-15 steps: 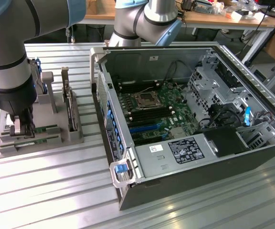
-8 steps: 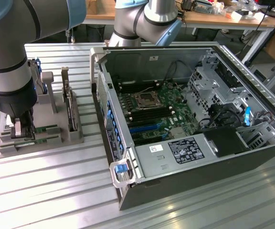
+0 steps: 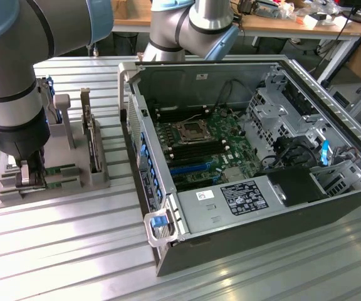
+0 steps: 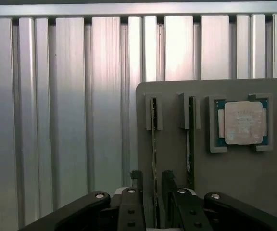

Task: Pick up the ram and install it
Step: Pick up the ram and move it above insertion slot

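I should next grab the nearer ram by the middle of its long edge point(image 4: 155, 199), keeping its contacts free for the motherboard slot.
Two rams stand on edge in slots of a grey holder point(image 4: 234, 178). In the wrist view my gripper point(image 4: 153, 180) is open, with one dark finger on each side of the nearer ram point(image 4: 154, 144) and a small gap at each side. The second ram point(image 4: 190, 139) stands parallel to it, one slot over. In the exterior view the gripper point(image 3: 31, 179) is lowered onto the holder point(image 3: 5, 194) at the exterior view's left, and green board edges point(image 3: 61, 170) show beside it. The open computer case point(image 3: 331, 213) with its motherboard point(image 3: 199, 147) lies to the exterior view's right.
A square silver processor chip point(image 4: 244, 122) sits in a pocket of the same holder. A dark expansion card point(image 3: 93, 138) stands upright in the holder between gripper and case. The case's raised side wall point(image 3: 136, 125) faces the holder. The table point(image 3: 74, 251) is ribbed aluminium.
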Controlling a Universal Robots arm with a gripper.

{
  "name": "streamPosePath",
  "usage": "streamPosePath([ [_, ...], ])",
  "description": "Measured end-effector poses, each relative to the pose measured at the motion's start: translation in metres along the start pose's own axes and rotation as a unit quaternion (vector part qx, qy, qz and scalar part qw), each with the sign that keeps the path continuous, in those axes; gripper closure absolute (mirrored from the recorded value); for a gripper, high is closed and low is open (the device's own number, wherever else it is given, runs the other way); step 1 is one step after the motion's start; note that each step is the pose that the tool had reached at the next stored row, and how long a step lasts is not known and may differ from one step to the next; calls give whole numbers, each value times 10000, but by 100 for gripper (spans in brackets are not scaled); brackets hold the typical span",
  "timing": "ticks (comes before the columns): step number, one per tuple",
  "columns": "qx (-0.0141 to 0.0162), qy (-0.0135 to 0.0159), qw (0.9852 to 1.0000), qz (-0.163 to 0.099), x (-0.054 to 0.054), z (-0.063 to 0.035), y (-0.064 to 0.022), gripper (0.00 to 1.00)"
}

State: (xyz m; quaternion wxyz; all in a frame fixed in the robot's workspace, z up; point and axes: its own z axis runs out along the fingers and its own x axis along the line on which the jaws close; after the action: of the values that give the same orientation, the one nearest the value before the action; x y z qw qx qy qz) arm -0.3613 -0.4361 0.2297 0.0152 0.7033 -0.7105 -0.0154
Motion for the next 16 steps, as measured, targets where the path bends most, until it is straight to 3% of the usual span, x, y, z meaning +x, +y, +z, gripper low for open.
streamPosePath([
  [9, 1, 71, 9998, -209, 1, 72, -41, 70],
  [16, 1, 83, 9997, -234, -55, 132, -44, 70],
])
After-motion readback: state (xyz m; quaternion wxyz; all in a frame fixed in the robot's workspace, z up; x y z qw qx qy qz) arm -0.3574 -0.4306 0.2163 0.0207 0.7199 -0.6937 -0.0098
